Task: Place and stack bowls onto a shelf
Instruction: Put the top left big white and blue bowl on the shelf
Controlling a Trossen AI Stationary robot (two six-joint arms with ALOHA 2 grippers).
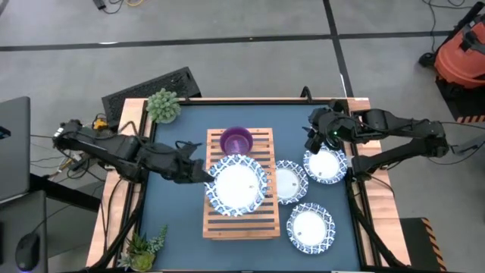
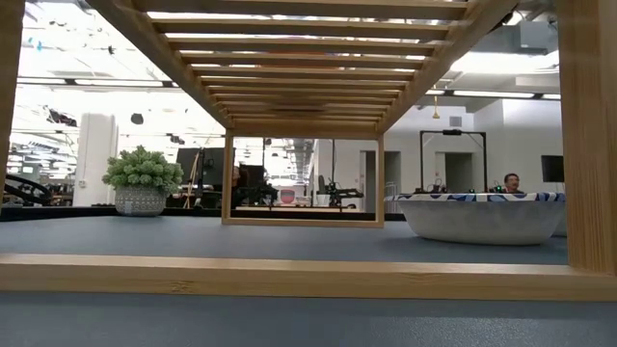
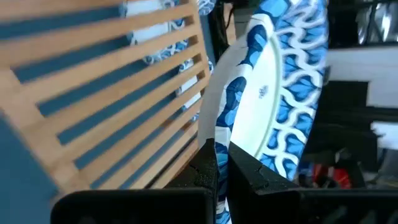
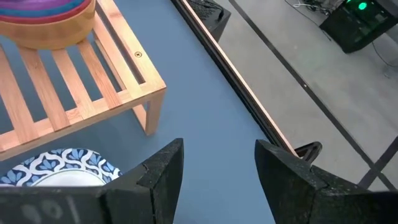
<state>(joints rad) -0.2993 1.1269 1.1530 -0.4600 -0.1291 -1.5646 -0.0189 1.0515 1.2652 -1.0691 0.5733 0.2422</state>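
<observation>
The dish's patterned rim (image 1: 262, 186) hangs tilted above the shelf's slats, so my left gripper keeps hold of the dish until I lower it flat.
The light-wood slatted shelf (image 1: 241, 216) stands mid-table. On its far end sits a stack of small bowls, purple on top (image 1: 236, 140). A white dish with a blue patterned rim (image 1: 239, 186) is over the shelf's middle, and my left gripper (image 1: 204, 173) is shut on it from the table's left. Three more such dishes (image 1: 288, 180) (image 1: 326, 164) (image 1: 309, 226) rest bottom-down on the blue tabletop right of the shelf. My right gripper (image 4: 217, 168) hangs open above the table's far right, over bare tabletop beside the shelf's far right corner (image 4: 146, 93), holding nothing. My left gripper pinches the dish's rim (image 3: 231, 134) on its left side between its two fingers (image 3: 208, 165), one on the patterned inner face, one on the white outer face. The fingers come from the table's left, slanting slightly down. The dish is tilted over the slats (image 3: 112, 93); whether it touches them I cannot tell.
Small potted plants stand at the far left corner (image 1: 163, 106) and the near left corner (image 1: 144, 246). A black box-like case (image 1: 151, 87) lies beyond the far edge. The low view looks under the shelf (image 2: 308, 116) toward a dish (image 2: 482, 217) and a plant (image 2: 143, 178).
</observation>
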